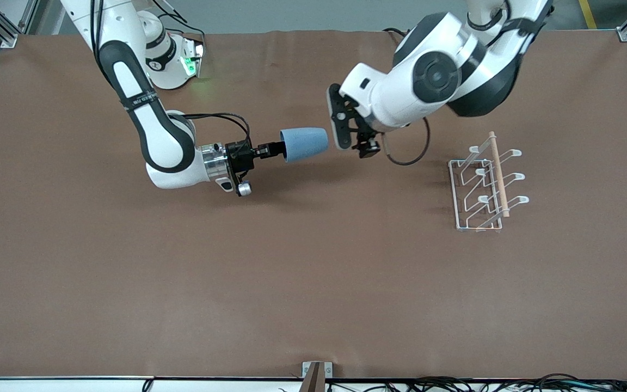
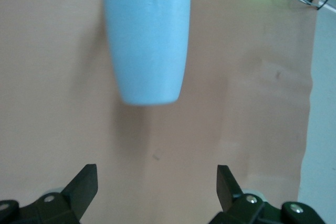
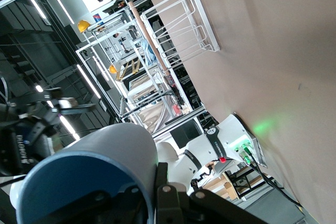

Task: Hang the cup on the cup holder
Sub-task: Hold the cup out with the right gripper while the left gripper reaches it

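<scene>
My left gripper is to take hold of the cup by its closed end (image 1: 319, 141) next, so the cup's rim stays free to slip onto the cup holder (image 1: 482, 188).
The light-blue cup (image 1: 305, 144) lies on its side in the air over the middle of the table, its narrow closed end pointing at my left gripper. My right gripper (image 1: 275, 149) is shut on its rim, one finger inside and one outside the wall; the right wrist view shows the cup (image 3: 94, 166) at that gripper (image 3: 157, 182). My left gripper (image 1: 349, 139) is open and empty, a short gap from the cup's closed end. In the left wrist view the cup (image 2: 147, 35) is ahead of that open gripper (image 2: 157, 177). The white wire cup holder (image 1: 482, 188) stands toward the left arm's end of the table and also shows in the right wrist view (image 3: 178, 24).
The brown table (image 1: 313, 283) spreads wide around both grippers. The right arm's base with a green light (image 1: 174, 60) stands at the table's edge farthest from the front camera. A small bracket (image 1: 316, 375) sits at the edge nearest the front camera.
</scene>
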`<control>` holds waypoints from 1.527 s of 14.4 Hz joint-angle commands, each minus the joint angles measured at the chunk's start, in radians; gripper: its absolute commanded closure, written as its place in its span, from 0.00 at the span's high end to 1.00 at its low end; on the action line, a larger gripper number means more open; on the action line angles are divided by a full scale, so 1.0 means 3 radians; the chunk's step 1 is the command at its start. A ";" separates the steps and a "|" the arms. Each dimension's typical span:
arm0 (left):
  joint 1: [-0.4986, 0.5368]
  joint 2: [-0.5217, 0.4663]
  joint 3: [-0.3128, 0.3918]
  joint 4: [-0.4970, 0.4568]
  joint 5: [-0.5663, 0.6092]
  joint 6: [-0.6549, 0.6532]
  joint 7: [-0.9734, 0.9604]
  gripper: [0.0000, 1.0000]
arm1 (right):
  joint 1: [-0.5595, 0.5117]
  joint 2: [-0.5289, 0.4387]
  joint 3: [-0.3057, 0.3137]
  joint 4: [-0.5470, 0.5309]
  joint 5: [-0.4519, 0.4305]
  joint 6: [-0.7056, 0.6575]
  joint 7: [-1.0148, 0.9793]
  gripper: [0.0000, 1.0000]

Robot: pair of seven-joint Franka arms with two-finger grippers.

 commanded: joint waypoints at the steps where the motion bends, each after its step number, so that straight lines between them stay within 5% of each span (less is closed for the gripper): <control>1: -0.0054 0.0171 -0.0057 0.0057 -0.0101 0.0066 0.0021 1.00 | 0.0024 -0.0035 -0.0016 -0.0040 0.0098 -0.0018 -0.0070 0.01; 22: -0.0253 0.0503 -0.0088 0.0068 -0.0142 0.0889 -0.0219 1.00 | 0.0070 -0.0040 -0.0016 -0.0040 0.0092 -0.0033 -0.0070 0.02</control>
